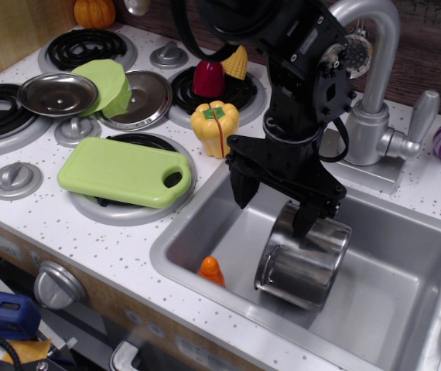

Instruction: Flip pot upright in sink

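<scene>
Next, my gripper grabs the steel pot's rolled rim (272, 238), to flip the pot upright in the sink (406, 309).
The small shiny steel pot (307, 259) lies tilted on its side in the silver-grey sink (406, 309). Its rolled rim and a wire handle face the lower left, and its base points up and to the right. My black gripper (271, 210) hangs over the pot's upper end with its jaws spread. The left finger (241, 192) hangs free over the sink's left part. The right finger (302, 220) is at the pot's upper edge; I cannot tell if it touches. Nothing is held.
A small orange toy (210, 270) lies in the sink left of the pot. The faucet (369, 85) stands behind the sink. A green cutting board (120, 170), yellow pepper (215, 127), red pepper (209, 77), steel lids (58, 93) and a green plate (111, 81) are on the stove.
</scene>
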Controlling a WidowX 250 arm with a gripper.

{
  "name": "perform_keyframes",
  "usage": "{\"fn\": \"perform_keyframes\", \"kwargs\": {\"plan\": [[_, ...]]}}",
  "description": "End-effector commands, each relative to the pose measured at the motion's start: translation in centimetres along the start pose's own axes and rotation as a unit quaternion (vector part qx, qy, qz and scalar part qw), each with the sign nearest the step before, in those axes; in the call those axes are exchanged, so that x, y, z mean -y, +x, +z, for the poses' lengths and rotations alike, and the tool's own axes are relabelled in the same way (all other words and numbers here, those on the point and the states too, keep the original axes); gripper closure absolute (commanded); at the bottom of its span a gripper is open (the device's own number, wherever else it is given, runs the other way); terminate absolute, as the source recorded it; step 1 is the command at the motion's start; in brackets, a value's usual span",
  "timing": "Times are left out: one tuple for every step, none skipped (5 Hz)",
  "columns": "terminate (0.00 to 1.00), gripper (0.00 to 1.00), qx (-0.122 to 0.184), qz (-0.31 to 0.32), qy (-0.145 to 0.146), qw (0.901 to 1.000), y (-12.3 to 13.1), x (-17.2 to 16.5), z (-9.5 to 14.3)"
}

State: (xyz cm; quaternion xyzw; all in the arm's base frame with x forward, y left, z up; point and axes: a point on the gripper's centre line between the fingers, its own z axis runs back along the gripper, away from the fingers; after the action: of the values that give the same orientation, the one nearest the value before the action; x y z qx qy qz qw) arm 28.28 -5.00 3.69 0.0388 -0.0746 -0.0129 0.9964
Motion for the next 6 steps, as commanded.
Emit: {"fn": "perform_keyframes", "kwargs": {"plan": [[0.00,0.00,0.000,0.000,0.000,1.0000,0.0,0.0,0.0],[0.00,0.00,0.019,0.004,-0.108,0.9939,0.3,-0.2,0.8],[0.00,0.00,0.046,0.011,-0.185,0.9817,0.3,0.1,1.0],[0.00,0.00,0.064,-0.013,-0.204,0.9769,0.2,-0.3,0.9],[0.00,0.00,0.066,0.007,-0.244,0.9675,0.2,0.1,0.5],[0.00,0.00,0.068,0.050,-0.253,0.9639,-0.1,0.8,-0.3]]}}
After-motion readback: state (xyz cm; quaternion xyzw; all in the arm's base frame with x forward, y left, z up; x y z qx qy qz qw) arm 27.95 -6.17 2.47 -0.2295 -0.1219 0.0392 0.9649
